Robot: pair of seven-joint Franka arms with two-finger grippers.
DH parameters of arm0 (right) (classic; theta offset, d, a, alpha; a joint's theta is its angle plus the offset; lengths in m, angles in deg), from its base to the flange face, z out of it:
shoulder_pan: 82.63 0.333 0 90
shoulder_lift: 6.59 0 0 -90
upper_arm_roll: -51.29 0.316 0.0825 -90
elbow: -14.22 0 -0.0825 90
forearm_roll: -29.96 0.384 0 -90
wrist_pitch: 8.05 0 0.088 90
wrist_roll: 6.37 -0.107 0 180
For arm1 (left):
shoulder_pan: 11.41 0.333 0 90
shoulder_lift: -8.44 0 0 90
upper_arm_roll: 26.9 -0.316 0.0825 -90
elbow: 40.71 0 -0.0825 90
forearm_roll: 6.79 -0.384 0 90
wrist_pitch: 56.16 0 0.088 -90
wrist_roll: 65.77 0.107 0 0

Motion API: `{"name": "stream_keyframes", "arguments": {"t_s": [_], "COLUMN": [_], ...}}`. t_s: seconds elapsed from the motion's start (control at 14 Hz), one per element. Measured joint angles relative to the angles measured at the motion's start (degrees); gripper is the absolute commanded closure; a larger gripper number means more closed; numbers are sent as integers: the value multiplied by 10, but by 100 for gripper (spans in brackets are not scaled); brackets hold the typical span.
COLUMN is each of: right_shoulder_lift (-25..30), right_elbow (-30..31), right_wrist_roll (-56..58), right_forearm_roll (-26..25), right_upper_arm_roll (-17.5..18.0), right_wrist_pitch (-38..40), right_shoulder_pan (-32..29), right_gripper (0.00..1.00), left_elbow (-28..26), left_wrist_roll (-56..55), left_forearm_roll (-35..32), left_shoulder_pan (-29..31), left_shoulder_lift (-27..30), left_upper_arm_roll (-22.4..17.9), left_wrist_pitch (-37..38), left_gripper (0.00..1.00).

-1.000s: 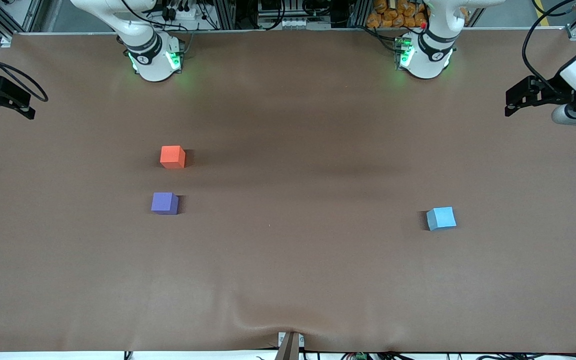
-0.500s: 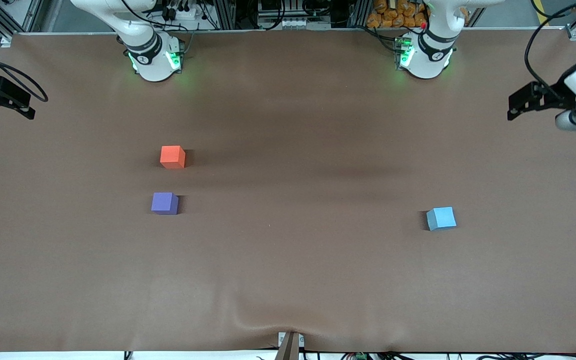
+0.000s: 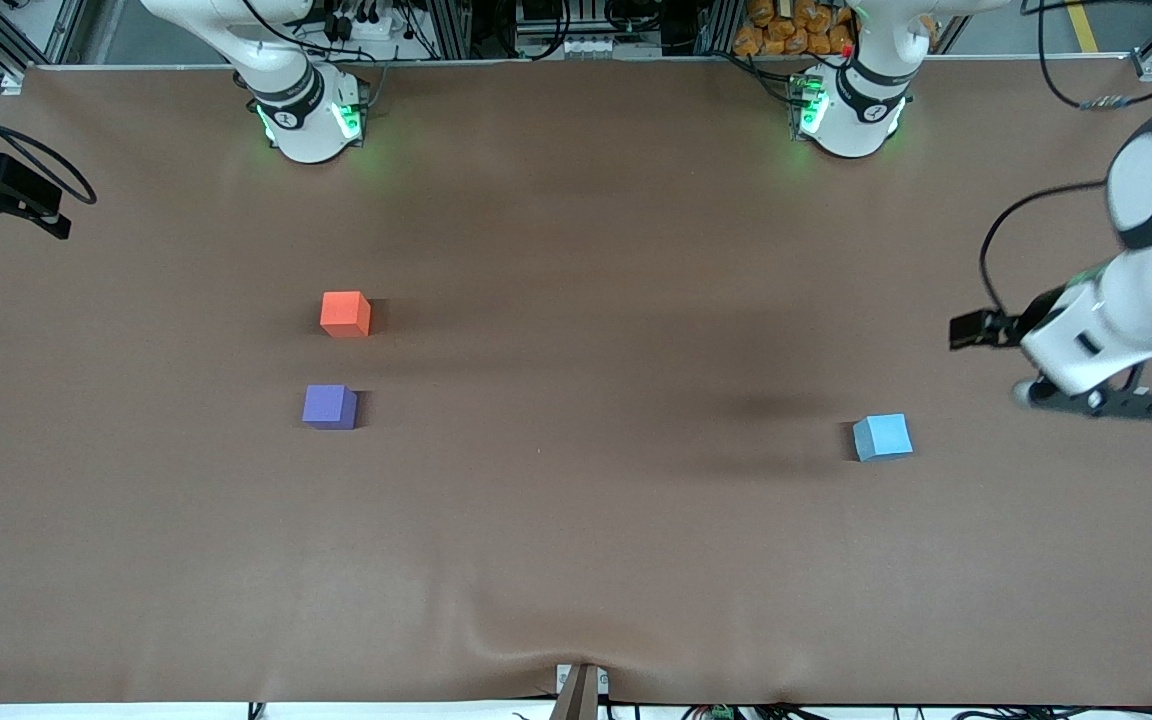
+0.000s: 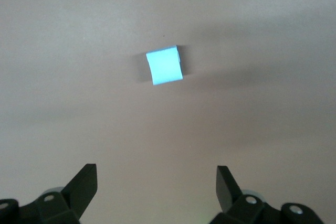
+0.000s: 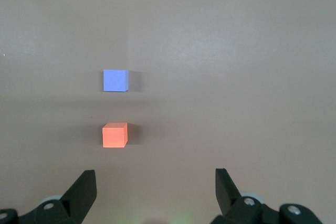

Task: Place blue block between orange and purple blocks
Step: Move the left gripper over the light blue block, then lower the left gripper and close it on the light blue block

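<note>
I should put the blue block between the orange block [image 3: 345, 313] and the purple one, so next I need to grab the blue block's [image 3: 883, 437] opposite sides with my left gripper.
The blue block [image 3: 883, 437] [image 4: 165, 65] lies on the brown table toward the left arm's end. My left gripper [image 3: 1086, 400] [image 4: 156, 174] hangs in the air beside it, closer to the table's end, open and empty. The orange block [image 3: 345, 313] [image 5: 114, 134] and the purple block [image 3: 329, 407] [image 5: 115, 80] sit toward the right arm's end, the purple one nearer the front camera, with a gap of about one block between them. My right gripper [image 5: 156, 174] waits high at that end of the table, open and empty.
The brown cloth [image 3: 576, 250] covers the whole table and has a wrinkle [image 3: 526, 645] at its front edge. The two arm bases [image 3: 306, 115] [image 3: 851, 110] stand along the back edge. A small bracket [image 3: 579, 690] sticks up at the front edge.
The left arm has swung down and in from the table's end, toward the blue block. The right arm and the three blocks have not moved.
</note>
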Motion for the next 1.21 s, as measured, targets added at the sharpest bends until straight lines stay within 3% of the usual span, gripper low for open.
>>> {"name": "stream_keyframes", "arguments": {"t_s": [0.79,1.21], "right_shoulder_lift": [0,0], "right_elbow": [0,0], "right_wrist_roll": [0,0], "right_forearm_roll": [0,0], "right_upper_arm_roll": [-1,-3], "right_wrist_pitch": [2,2], "right_shoulder_pan": [0,0], "right_gripper": [0,0], "left_elbow": [-16,-66], "left_wrist_roll": [-47,-69], "left_forearm_roll": [-15,-16], "left_shoulder_pan": [-9,0], "left_shoulder_lift": [-150,-178], "left_upper_arm_roll": [0,-2], "left_wrist_pitch": [-163,-268], "left_gripper": [0,0]}}
